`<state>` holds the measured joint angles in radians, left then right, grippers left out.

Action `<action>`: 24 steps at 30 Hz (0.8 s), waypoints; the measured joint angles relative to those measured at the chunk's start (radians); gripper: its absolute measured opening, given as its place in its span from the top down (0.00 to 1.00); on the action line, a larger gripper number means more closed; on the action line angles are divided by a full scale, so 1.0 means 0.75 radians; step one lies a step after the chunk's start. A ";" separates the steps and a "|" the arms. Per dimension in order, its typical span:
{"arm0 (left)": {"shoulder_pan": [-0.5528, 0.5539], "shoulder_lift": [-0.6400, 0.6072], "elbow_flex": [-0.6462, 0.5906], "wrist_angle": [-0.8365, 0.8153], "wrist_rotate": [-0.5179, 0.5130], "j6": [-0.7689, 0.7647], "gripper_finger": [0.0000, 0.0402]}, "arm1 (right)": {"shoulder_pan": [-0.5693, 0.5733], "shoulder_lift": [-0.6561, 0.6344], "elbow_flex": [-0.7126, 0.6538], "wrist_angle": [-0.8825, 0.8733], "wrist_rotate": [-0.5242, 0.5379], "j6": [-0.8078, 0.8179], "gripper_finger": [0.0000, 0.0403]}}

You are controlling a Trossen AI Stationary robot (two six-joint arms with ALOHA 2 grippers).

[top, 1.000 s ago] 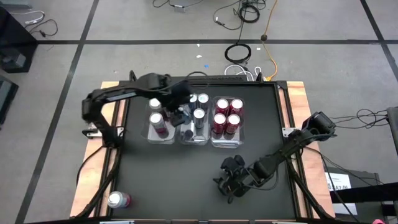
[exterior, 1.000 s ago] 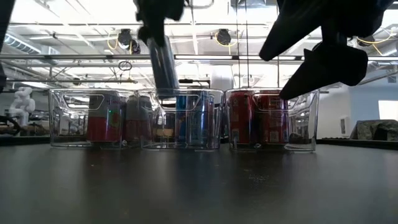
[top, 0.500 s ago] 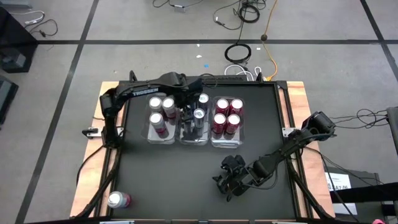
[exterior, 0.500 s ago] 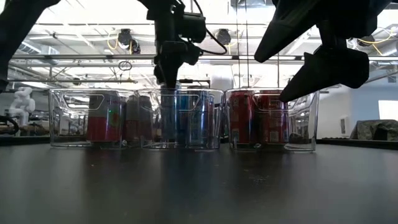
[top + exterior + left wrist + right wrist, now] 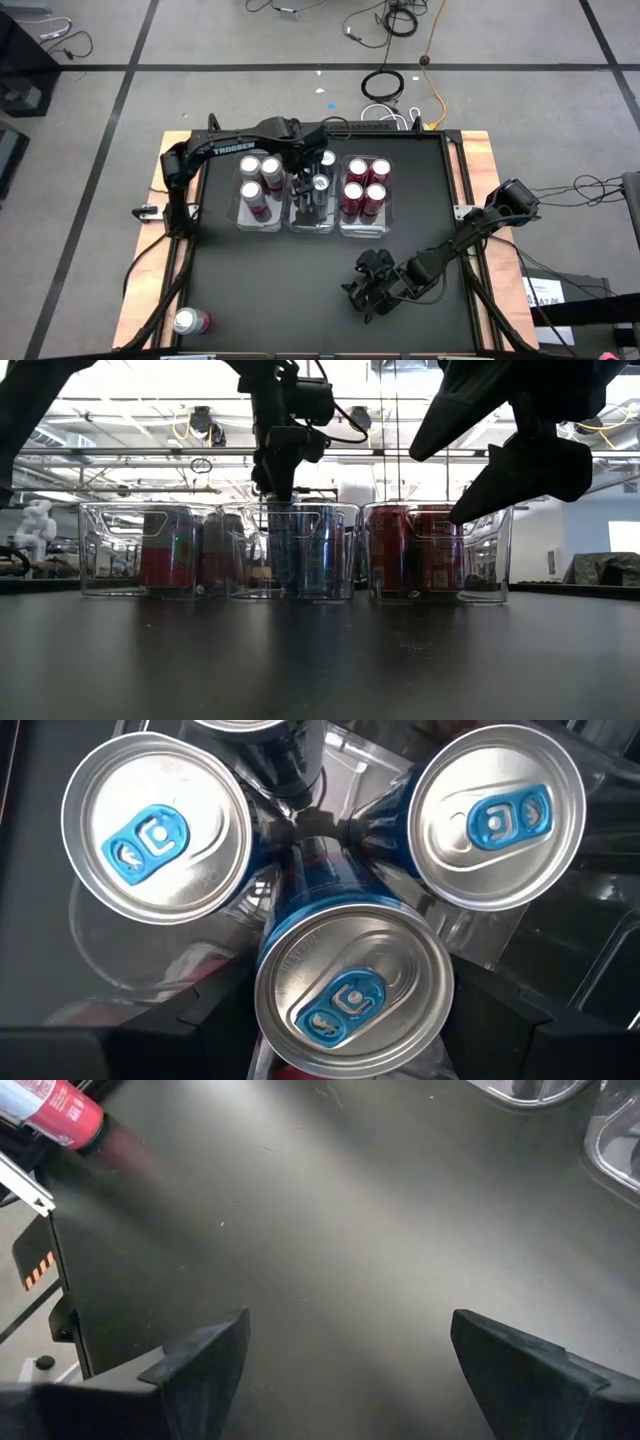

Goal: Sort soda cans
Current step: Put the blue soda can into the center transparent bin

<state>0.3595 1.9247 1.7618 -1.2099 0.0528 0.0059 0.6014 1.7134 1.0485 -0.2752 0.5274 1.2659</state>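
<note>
The silver-blue can's top (image 5: 321, 182) is only a little above the neighbouring cans in the middle bin, so it is time for my left gripper to open.
Three clear bins stand in a row at the table's far middle. The left bin (image 5: 240, 215) holds three pinkish-red soda cans, the right bin (image 5: 387, 218) several red ones. My left gripper (image 5: 303, 186) reaches down into the middle bin (image 5: 330, 222), shut on a silver-blue can (image 5: 350, 990) among other silver-blue cans (image 5: 155, 830). One pinkish-red can (image 5: 190, 320) stands upright at the near left corner. My right gripper (image 5: 365, 295) hangs open above bare tabletop at the near right. My left gripper pinches the silver-blue can's side wall just below its top rim (image 5: 264, 1012) between its two fingers (image 5: 205, 1025). The fingers come from above, pointing down. The can stands upright inside the middle bin; whether its base rests on the bin floor I cannot tell.
The black tabletop (image 5: 280, 280) lies bare between the bins and the near edge. Wooden side strips (image 5: 480, 150) border the table. The right arm (image 5: 470, 235) slants in from the right edge.
My left gripper has gone down and a little toward the table's right edge with the silver-blue can, from above the bins' rims down into the middle bin. The can stays upright. For the last half second the gripper has kept still.
</note>
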 joint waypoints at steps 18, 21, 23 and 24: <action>0.001 0.000 -0.008 0.012 -0.015 -0.031 0.25 | 0.003 0.000 0.000 0.005 -0.007 0.000 0.16; 0.001 0.000 -0.008 0.011 -0.016 -0.034 0.24 | 0.003 0.000 0.000 0.005 -0.012 -0.002 0.16; 0.000 0.000 -0.008 0.010 -0.028 -0.034 0.24 | 0.003 0.000 0.000 0.005 -0.012 -0.003 0.16; 0.000 0.000 -0.008 0.007 -0.034 -0.034 0.24 | 0.003 0.000 0.000 0.005 -0.012 -0.003 0.16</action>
<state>0.3595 1.9247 1.7561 -1.2046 0.0272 -0.0193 0.6037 1.7134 1.0485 -0.2718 0.5182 1.2640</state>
